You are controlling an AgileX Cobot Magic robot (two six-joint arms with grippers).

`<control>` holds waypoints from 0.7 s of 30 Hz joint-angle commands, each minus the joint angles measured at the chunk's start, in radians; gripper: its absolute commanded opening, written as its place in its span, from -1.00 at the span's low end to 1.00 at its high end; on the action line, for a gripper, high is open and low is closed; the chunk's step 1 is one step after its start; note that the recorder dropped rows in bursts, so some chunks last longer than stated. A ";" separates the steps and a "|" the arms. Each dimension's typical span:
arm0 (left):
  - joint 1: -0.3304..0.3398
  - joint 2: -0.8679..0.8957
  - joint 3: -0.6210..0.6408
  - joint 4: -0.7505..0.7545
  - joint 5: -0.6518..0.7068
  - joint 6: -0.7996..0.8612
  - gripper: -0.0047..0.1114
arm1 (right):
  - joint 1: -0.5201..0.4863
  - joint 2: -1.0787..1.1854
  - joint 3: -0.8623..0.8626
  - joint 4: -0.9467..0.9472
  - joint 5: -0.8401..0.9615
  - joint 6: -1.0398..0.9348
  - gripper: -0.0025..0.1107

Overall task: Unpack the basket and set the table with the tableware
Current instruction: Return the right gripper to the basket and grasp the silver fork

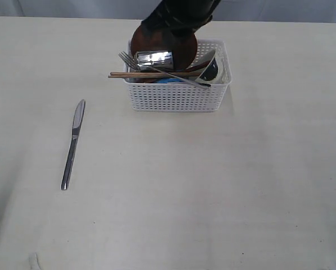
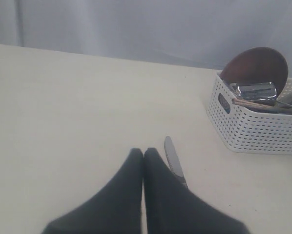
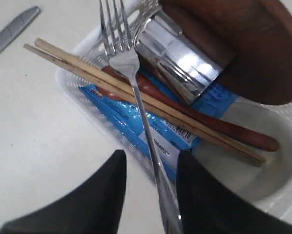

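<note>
I next need to grab the fork by its handle [image 1: 186,80] [image 3: 156,158] with my right gripper, over the basket's rim, to unpack it. The fork's teeth are among the crowded cup and chopsticks.
The white basket [image 1: 173,98] stands on the table [image 1: 224,191] at the back middle. It holds the brown plate [image 1: 185,48] on edge, the steel cup [image 3: 177,53] on its side, chopsticks [image 3: 136,97], the reddish wooden spoon [image 3: 224,127] and the cream bowl [image 3: 263,175]. The fork [image 3: 131,73] lies across them, and its handle runs over the basket rim, below the fingers of my open right gripper [image 3: 151,158]. The knife [image 1: 72,143] lies on the table to the left. My left gripper [image 2: 144,152] is shut and empty, well short of the knife [image 2: 173,158].
A blue snack packet [image 3: 121,114] lies in the basket under the chopsticks and fork. My right arm [image 1: 176,17] reaches in from the back edge over the basket. A pale curtain [image 2: 136,24] hangs behind the table.
</note>
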 commanded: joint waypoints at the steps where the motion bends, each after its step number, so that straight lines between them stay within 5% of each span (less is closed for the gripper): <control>1: 0.001 -0.004 0.003 -0.004 -0.011 0.001 -0.92 | -0.007 0.061 -0.001 0.015 -0.019 -0.098 -0.35; 21: 0.001 -0.004 0.003 -0.004 -0.011 0.001 -0.92 | -0.007 0.122 -0.013 0.119 -0.093 -0.244 -0.35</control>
